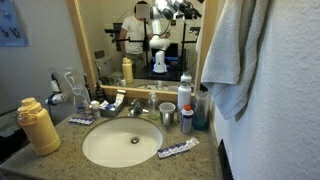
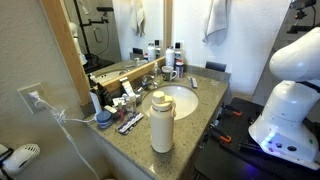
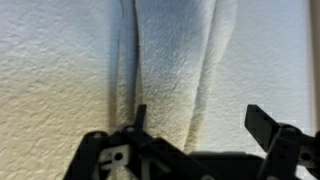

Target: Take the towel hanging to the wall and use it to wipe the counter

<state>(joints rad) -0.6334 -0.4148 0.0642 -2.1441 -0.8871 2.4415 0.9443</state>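
Observation:
Next, my gripper will grab the towel [image 1: 236, 50] by its hanging folds to gather them, leaving loose cloth free to wipe the counter.
The pale grey-white towel [image 1: 236, 50] hangs in folds against the white stippled wall [image 1: 288, 100] to the right of the mirror. It also shows in an exterior view [image 2: 215, 18]. In the wrist view the towel [image 3: 175, 60] fills the middle, flat against the wall [image 3: 50, 60]. My gripper [image 3: 200, 120] is open, close to the towel, with its dark fingers on either side of the lower folds. Whether the fingers touch the cloth I cannot tell. The speckled granite counter [image 1: 62, 150] with its oval white sink [image 1: 122, 143] lies below; it shows in both exterior views [image 2: 190, 125].
A tall cream-yellow bottle [image 1: 38, 125] stands at the counter's near corner. Several bottles and cups [image 1: 186, 108] crowd the counter beside the towel. A flat white-and-blue strip [image 1: 178, 149] lies near the sink. The wood-framed mirror [image 1: 130, 40] backs the counter. The robot base [image 2: 290, 105] stands beside the vanity.

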